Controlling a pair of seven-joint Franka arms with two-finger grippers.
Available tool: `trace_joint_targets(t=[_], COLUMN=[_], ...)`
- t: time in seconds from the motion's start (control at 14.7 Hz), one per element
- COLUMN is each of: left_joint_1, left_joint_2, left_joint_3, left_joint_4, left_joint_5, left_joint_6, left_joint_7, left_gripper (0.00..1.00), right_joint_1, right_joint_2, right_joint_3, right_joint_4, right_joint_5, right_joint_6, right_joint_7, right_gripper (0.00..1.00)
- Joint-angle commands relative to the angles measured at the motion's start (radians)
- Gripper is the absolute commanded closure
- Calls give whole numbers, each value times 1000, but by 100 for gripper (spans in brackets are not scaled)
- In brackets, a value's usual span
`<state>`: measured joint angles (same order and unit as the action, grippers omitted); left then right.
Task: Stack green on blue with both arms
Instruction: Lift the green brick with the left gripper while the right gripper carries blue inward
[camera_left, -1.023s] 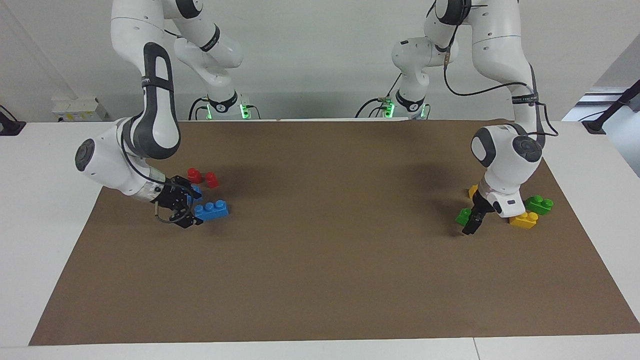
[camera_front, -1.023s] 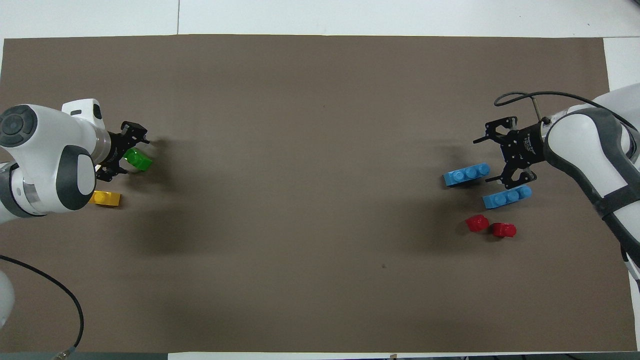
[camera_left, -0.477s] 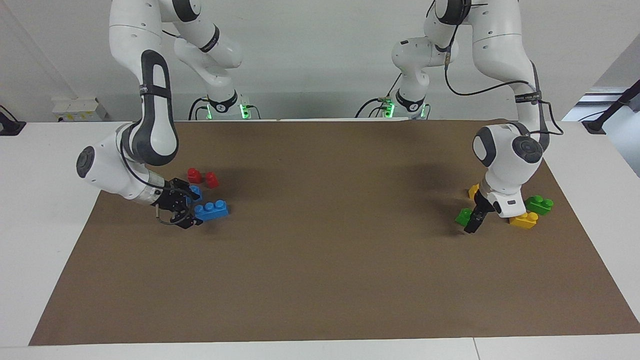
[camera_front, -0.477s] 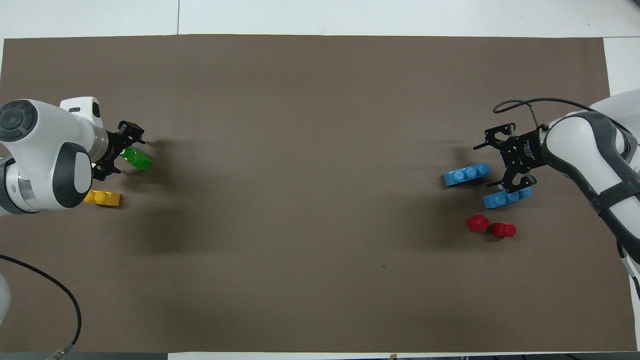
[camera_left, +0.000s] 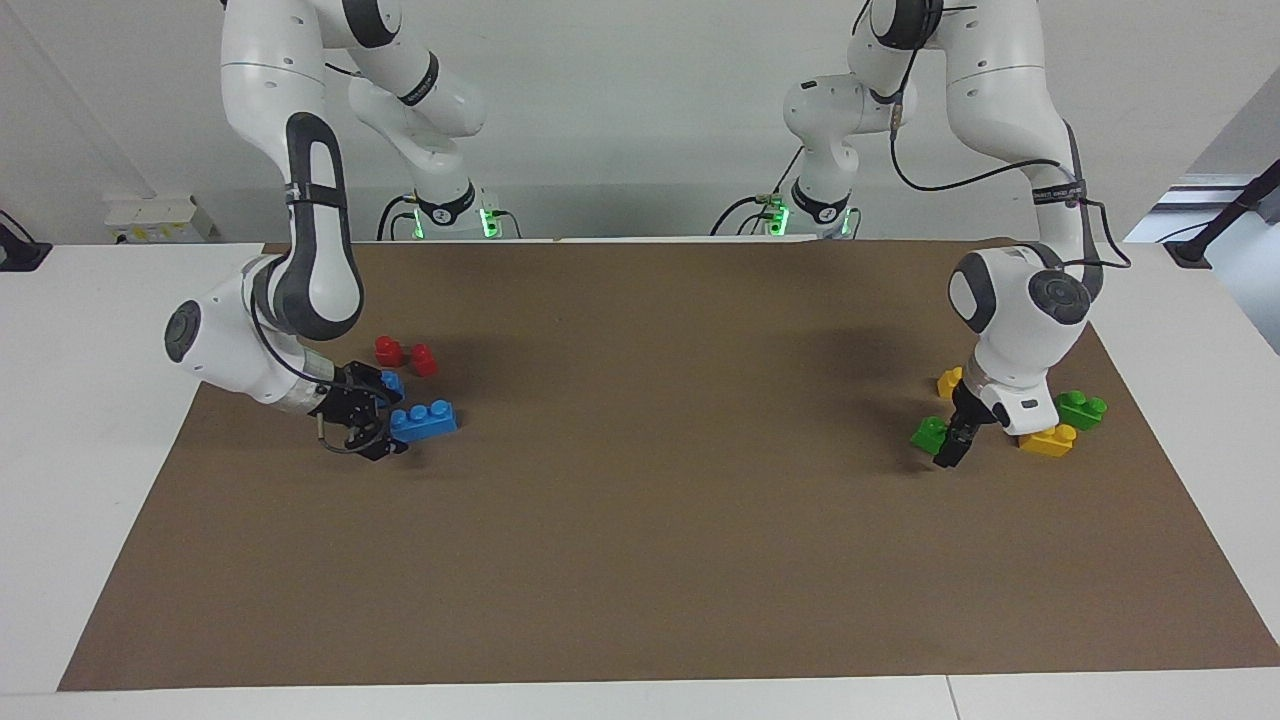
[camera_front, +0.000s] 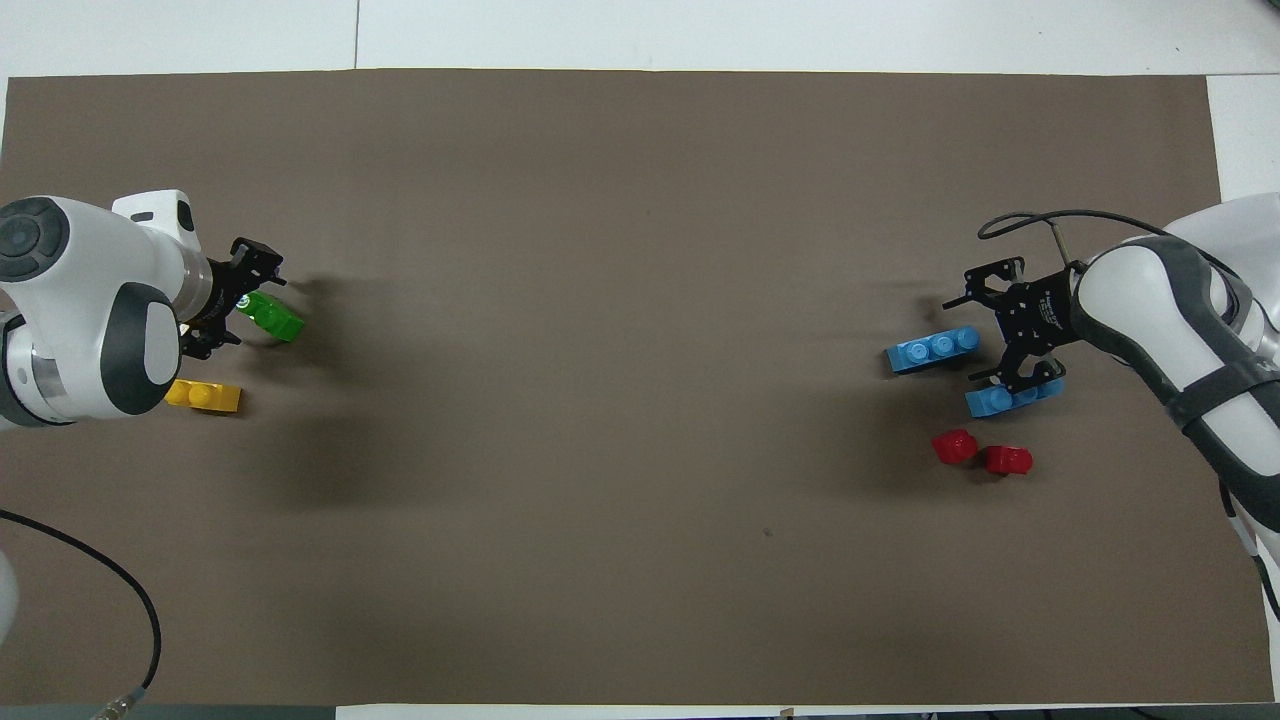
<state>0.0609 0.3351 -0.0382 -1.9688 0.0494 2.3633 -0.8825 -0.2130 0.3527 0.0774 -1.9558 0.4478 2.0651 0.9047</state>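
My right gripper is to grab the farther sky-blue three-stud brick by one end (camera_front: 967, 340) next. The brick's studs then stay free for the green brick.
The bright green brick (camera_left: 927, 433) lies on the brown mat at the left arm's end; it also shows in the overhead view (camera_front: 273, 317). My left gripper (camera_left: 949, 452) (camera_front: 241, 301) is low at the brick's end, jaws open on either side of it. Two sky-blue three-stud bricks lie at the right arm's end: one farther from the robots (camera_left: 424, 420) (camera_front: 932, 350), one nearer (camera_left: 392, 383) (camera_front: 1012, 397) and partly covered by the gripper. My right gripper (camera_left: 381, 424) (camera_front: 968, 338) is open, low, jaws straddling the end of the farther blue brick.
Two small red bricks (camera_left: 405, 355) (camera_front: 980, 452) lie nearer to the robots than the blue ones. A darker green brick (camera_left: 1080, 408) and two yellow bricks (camera_left: 1047, 440) (camera_left: 947, 381) (camera_front: 205, 397) lie around the left wrist.
My right gripper has moved in toward the end of the farther blue brick. My left gripper has shifted slightly at the green brick. The bricks have not moved.
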Motion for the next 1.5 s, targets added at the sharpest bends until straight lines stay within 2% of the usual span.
trace_joint_targets(t=[0.0, 0.07, 0.14, 0.2, 0.27, 0.34, 0.48, 0.61, 0.75, 0.89, 1.43], left_joint_1=[0, 0, 0, 2, 2, 2, -1, -4, -10, -15, -121], left_joint_2=[-14, -14, -14, -14, -13, -13, -13, -17, -42, -74, -246], left_joint_3=[1, 1, 1, 1, 1, 0, 0, -2, -2, -6, -8], left_joint_4=[-13, -13, -13, -12, -10, -9, -5, -1, 4, 5, 5], left_joint_5=[23, 23, 23, 23, 23, 23, 23, 23, 17, 15, 10], left_joint_6=[4, 5, 7, 7, 8, 8, 7, -4, -39, -76, -292], left_joint_7=[-26, -24, -20, -15, -15, -13, -19, -26, -36, -70, -312], left_gripper=[50, 87, 100, 100, 100, 100, 100, 100, 100, 100, 100], right_joint_1=[-17, -19, -19, -19, -19, -19, -22, -11, 20, 81, 363], right_joint_2=[-1, -1, -1, -1, -1, -1, -1, -1, -9, -20, -21], right_joint_3=[9, 7, 7, 7, 7, 9, 9, 10, 12, 13, 13], right_joint_4=[-20, -18, -18, -18, -17, -15, 12, 87, 153, 175, 158], right_joint_5=[51, 64, 68, 68, 68, 68, 69, 69, 69, 69, 134], right_joint_6=[33, 36, 39, 41, 41, 40, 20, -43, -69, -60, 154], right_joint_7=[-23, -12, 9, 31, 40, 40, 46, 120, 228, 316, 618], right_gripper=[28, 42, 60, 75, 96, 100, 100, 100, 100, 100, 100])
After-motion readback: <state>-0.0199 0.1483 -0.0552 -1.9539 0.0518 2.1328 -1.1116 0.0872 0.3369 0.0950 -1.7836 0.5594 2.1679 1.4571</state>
